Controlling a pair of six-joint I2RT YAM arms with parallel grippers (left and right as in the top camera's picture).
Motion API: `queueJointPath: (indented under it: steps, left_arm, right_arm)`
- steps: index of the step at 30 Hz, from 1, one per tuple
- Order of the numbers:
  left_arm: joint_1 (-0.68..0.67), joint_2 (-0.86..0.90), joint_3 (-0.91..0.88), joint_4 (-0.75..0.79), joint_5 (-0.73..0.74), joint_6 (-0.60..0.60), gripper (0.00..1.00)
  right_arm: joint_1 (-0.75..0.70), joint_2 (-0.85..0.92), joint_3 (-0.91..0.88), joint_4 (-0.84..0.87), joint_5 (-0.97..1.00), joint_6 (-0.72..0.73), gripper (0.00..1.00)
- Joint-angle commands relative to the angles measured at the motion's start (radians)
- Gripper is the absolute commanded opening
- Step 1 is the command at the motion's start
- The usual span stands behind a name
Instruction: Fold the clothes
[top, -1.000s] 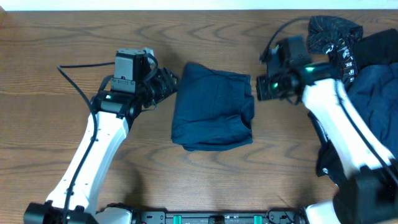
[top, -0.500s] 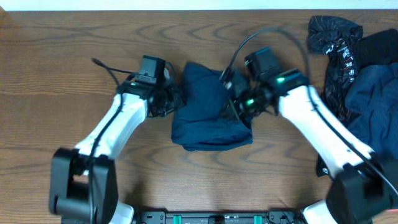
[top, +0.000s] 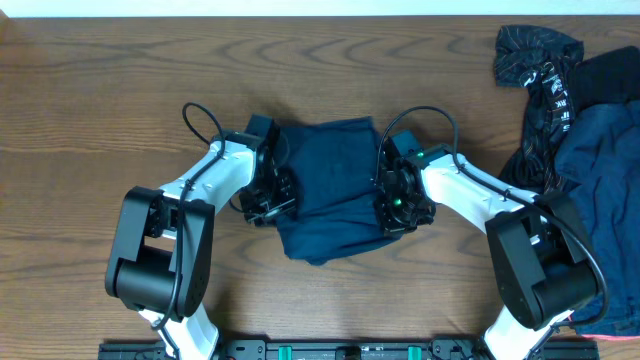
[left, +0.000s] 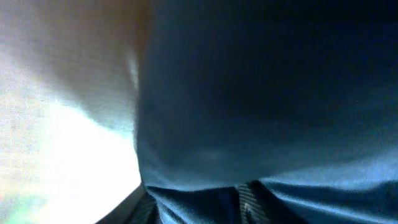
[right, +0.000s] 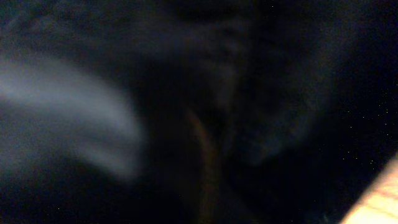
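Next, my left gripper grips the side edge (top: 287, 208) opposite my right gripper, to move the folded navy garment (top: 335, 185) to the left side of the table.
A folded plain navy garment (top: 335, 185) lies on the wooden table at the centre. My left gripper (top: 272, 195) presses against its left edge and my right gripper (top: 392, 200) against its right edge. Both sets of fingertips are buried in or hidden by the cloth, so I cannot tell whether either is open or shut. The left wrist view shows blue cloth (left: 267, 93) very close up, with the table at the left. The right wrist view shows dark cloth (right: 186, 93) and a bright patch of the table in the lower right corner.
A pile of other clothes lies at the right edge: a black garment with white print (top: 540, 60) at the far right corner and navy cloth (top: 600, 170) below it. A white strip (top: 300, 6) runs along the table's far edge.
Both arms have swung inward and down from beside the garment onto its left and right edges. The garment's outline has shifted and its lower part now skews left.
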Motion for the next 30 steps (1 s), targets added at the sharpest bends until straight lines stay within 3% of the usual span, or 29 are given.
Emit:
queueJointPath:
  steps: [1,8,15,22,30]
  left_arm:
    - [-0.026,0.015,-0.011,-0.057,0.010,0.004,0.38]
    - [-0.152,-0.012,-0.011,-0.121,0.018,-0.094,0.39]
    - [-0.169,-0.181,-0.011,-0.112,-0.189,-0.151,0.48]
    - [-0.039,-0.369,-0.011,0.095,-0.318,0.092,0.93]
    - [0.131,-0.289,-0.011,0.345,-0.198,0.418,1.00]
  right_arm:
    - [-0.026,0.023,-0.018,0.084,0.224,0.031,0.01]
    - [-0.108,0.023,0.038,0.336,0.260,0.031,0.01]
    - [-0.131,-0.010,0.242,0.189,0.258,-0.015,0.05]
    - [-0.131,-0.126,0.348,0.032,0.258,-0.023,0.10]
    - [-0.130,-0.181,0.348,-0.067,0.257,-0.022,0.10]
